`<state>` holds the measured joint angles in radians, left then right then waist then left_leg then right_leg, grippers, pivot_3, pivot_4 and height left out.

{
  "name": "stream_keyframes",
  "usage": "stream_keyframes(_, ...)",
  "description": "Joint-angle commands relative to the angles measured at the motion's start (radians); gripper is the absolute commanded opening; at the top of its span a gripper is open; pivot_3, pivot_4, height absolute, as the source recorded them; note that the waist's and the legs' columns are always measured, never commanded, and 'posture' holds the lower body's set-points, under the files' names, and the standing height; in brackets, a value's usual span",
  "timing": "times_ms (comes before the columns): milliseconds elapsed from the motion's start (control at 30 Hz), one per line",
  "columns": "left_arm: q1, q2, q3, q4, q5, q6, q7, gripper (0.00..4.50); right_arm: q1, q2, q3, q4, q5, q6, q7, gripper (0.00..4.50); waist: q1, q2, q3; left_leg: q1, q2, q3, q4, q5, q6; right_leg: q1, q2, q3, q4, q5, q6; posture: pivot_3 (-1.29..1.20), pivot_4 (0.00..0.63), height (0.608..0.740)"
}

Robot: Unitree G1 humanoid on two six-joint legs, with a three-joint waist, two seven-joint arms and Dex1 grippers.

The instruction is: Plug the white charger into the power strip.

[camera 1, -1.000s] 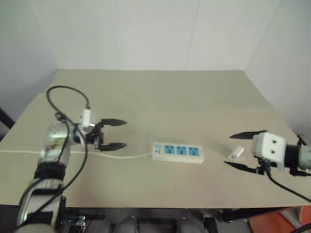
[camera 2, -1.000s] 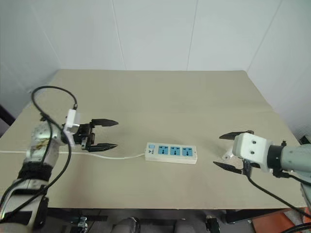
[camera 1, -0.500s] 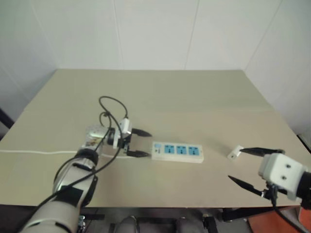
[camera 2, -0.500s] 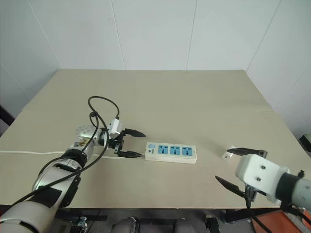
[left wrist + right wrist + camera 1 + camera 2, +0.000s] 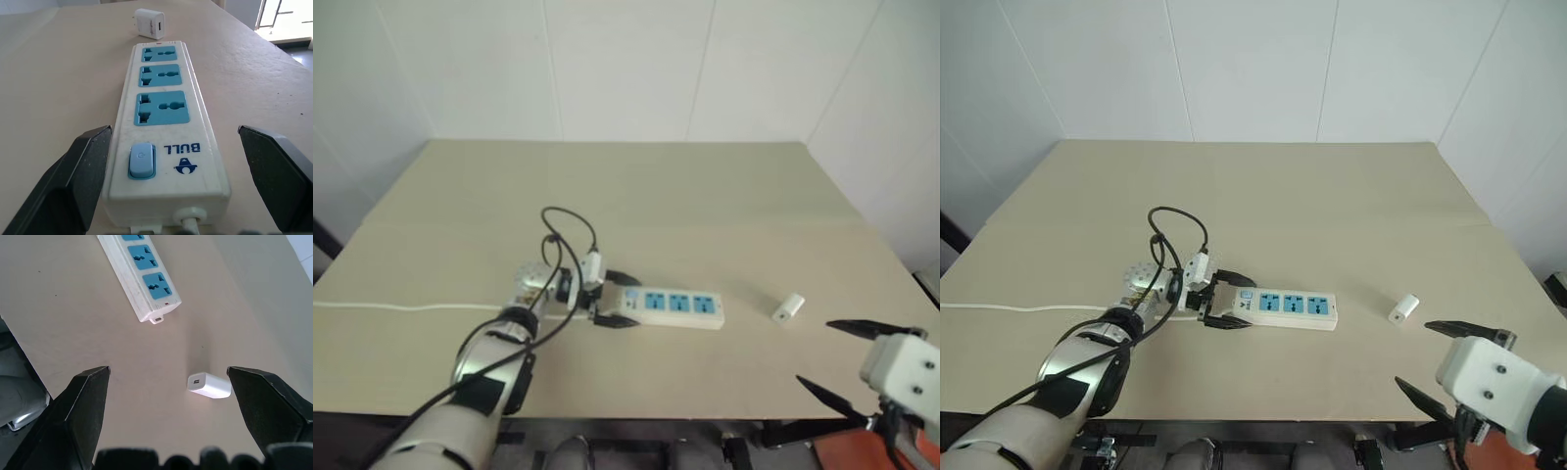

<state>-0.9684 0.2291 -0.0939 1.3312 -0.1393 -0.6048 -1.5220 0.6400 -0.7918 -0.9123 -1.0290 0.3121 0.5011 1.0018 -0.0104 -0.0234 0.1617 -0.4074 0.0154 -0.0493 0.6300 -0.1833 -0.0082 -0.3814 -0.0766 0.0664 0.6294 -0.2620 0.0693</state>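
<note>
The power strip is far longer than the left gripper's fingers open, so the left gripper should next grab it across the narrow sides (image 5: 631, 305) beside its switch.
The power strip (image 5: 671, 306) lies flat near the middle of the table, its three blue sockets facing up. My left gripper (image 5: 625, 300) is open, with one finger (image 5: 78, 176) on each side of the strip's switch end (image 5: 164, 117), not clamping it. The white charger (image 5: 788, 307) lies on its side to the right of the strip, also seen past the strip's far end (image 5: 149, 23). Near the table's front right corner my right gripper (image 5: 815, 352) hovers open and empty. It is above and short of the charger (image 5: 209, 385).
The strip's thin white cord (image 5: 401, 307) runs left across the beige table (image 5: 636, 196) to its left edge. White walls close off the back and right sides. The table's front edge lies just below my right gripper.
My left gripper has moved right along the cord until its open fingers straddle the strip's switch end. The right gripper has drawn back from the charger toward the front edge.
</note>
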Motion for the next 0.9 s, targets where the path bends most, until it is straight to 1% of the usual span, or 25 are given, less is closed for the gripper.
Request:
stream_keyframes(33,0.002,-0.006,0.040,0.002,0.023,0.008,0.035,4.48,0.011,-0.009,-0.034,-0.018,0.019,-0.016,-0.015,4.50,0.000,0.000,0.000,0.000,0.000,0.000,0.000,0.000,0.000,0.000,0.000,0.000,0.000,0.000,0.000,0.00,0.150,0.740)
stream_keyframes(267,0.026,0.009,0.053,0.008,0.095,0.006,0.072,4.48,0.036,-0.010,-0.044,-0.018,0.023,-0.023,-0.024,4.50,-0.001,0.000,0.000,0.001,0.000,0.000,-0.001,0.000,0.000,0.000,0.000,0.000,0.000,0.000,0.000,0.00,0.150,0.740)
stream_keyframes(433,0.039,0.011,0.070,0.009,0.119,0.019,0.075,4.48,0.043,-0.011,-0.036,-0.018,0.017,-0.026,-0.030,4.50,-0.001,0.000,0.000,0.002,0.000,0.000,-0.001,0.000,0.000,0.002,0.000,0.000,0.000,0.000,0.000,0.00,0.150,0.740)
stream_keyframes(533,0.039,-0.006,0.103,0.005,0.099,0.024,0.069,4.48,0.038,-0.017,-0.033,-0.018,0.016,-0.017,-0.035,4.50,-0.001,0.000,0.000,0.002,0.000,0.000,-0.001,0.000,0.000,0.002,0.000,0.000,-0.001,0.000,0.000,0.00,0.150,0.740)
stream_keyframes(633,0.036,-0.020,0.139,0.000,0.073,0.041,0.028,4.48,0.045,-0.015,-0.030,-0.018,0.006,-0.021,-0.034,4.50,0.000,0.000,0.000,0.002,0.000,0.000,-0.001,0.000,0.000,0.002,0.000,0.000,-0.001,0.000,0.000,0.00,0.150,0.740)
stream_keyframes(900,0.068,-0.028,0.178,-0.008,0.079,0.044,-0.007,4.48,0.045,-0.010,-0.013,-0.018,-0.023,-0.013,-0.036,4.50,-0.001,0.000,0.000,0.002,0.000,0.000,-0.001,0.000,0.000,0.002,0.000,0.000,-0.001,0.000,0.000,0.00,0.150,0.740)
